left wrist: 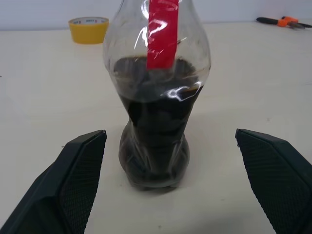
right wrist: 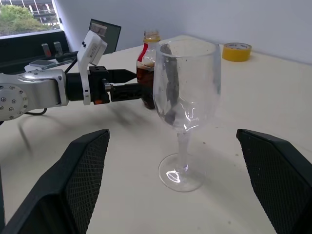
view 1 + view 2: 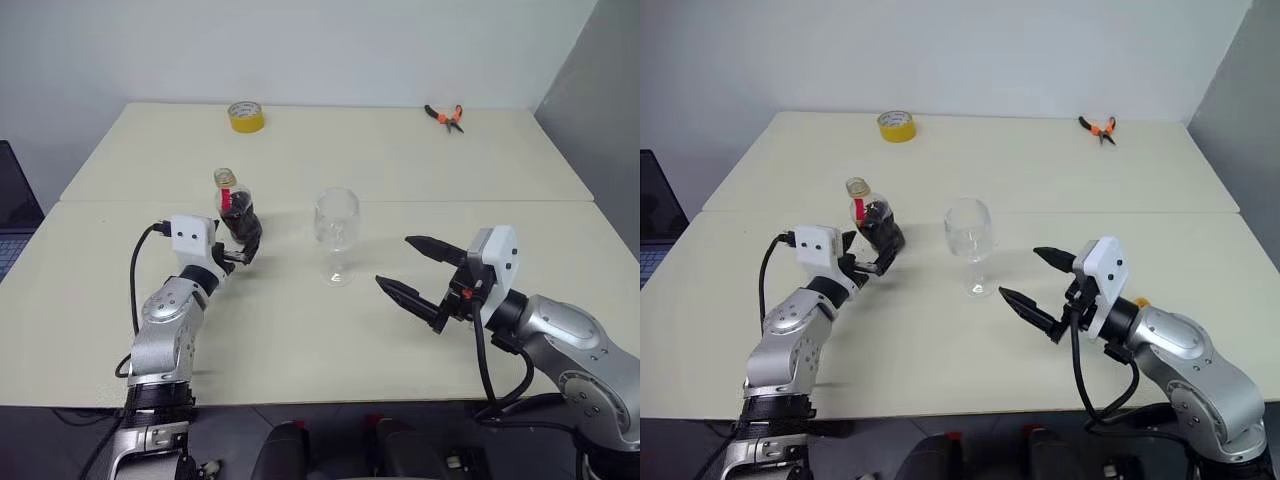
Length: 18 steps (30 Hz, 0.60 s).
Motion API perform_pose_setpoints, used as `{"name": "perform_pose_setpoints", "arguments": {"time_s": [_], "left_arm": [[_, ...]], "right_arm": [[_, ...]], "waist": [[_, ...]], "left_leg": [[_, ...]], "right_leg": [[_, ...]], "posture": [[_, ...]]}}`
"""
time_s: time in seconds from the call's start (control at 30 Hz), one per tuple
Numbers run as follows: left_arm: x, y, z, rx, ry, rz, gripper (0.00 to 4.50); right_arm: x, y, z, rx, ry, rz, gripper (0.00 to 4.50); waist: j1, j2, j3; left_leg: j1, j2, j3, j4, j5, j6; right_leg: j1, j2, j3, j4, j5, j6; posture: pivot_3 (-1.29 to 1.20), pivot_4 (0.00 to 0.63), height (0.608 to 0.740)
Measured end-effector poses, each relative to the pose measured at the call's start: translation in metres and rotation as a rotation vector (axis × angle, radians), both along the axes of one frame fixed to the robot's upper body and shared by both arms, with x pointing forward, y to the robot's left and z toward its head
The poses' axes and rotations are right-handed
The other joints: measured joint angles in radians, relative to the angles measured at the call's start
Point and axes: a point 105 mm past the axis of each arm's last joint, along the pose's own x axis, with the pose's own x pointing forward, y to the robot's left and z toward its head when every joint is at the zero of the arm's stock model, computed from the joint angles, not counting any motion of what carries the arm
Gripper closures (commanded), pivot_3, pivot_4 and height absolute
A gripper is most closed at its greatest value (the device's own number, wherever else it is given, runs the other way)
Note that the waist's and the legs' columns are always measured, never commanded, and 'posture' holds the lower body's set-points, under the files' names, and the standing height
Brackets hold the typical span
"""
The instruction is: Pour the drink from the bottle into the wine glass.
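My left gripper will grab the bottle by its lower body [image 3: 240, 222] next, so the bottle's opening [image 3: 225, 175] stays free to pour into the wine glass.
The bottle [image 3: 233, 206] stands upright on the table left of centre, with an open mouth and a red label strip. The dark drink [image 1: 155, 117] fills its lower body. My left gripper [image 1: 169, 135] is open, one finger on each side of the bottle's lower half, and neither pad touches it. The empty wine glass [image 3: 336, 226] stands upright to the right of the bottle, near the table's middle. My right gripper [image 3: 395, 261] hovers open to the right of the glass, pointing at it with a gap between, and holds nothing.
A yellow tape roll [image 3: 245, 116] lies at the far side of the table, and orange-handled pliers [image 3: 444, 117] lie at the far right. A laptop [image 3: 12, 215] sits past the left edge. A seam [image 3: 450, 201] runs across the tabletop behind the glass.
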Motion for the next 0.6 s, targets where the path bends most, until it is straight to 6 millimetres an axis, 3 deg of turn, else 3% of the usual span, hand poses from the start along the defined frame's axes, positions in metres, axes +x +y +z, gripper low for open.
{"name": "perform_pose_setpoints", "arguments": {"time_s": [0.17,0.6], "left_arm": [[0.013,0.001,0.012,0.014,-0.036,0.017,0.00],[0.033,-0.007,0.009,0.025,-0.010,-0.026,0.00]], "right_arm": [[-0.002,0.001,0.002,0.002,-0.013,0.006,0.05],[-0.011,0.010,0.008,-0.035,-0.074,0.089,0.05]], "waist": [[0.000,0.000,0.000],[0.000,0.000,0.000]], "left_leg": [[0.000,0.000,0.001,0.000,0.000,0.000],[0.000,0.000,0.000,0.000,0.000,0.000]], "right_leg": [[0.000,0.000,0.000,0.000,0.000,0.000],[0.000,0.000,0.000,0.000,0.000,0.000]], "posture": [[0.00,0.150,0.740],[0.00,0.150,0.740]]}}
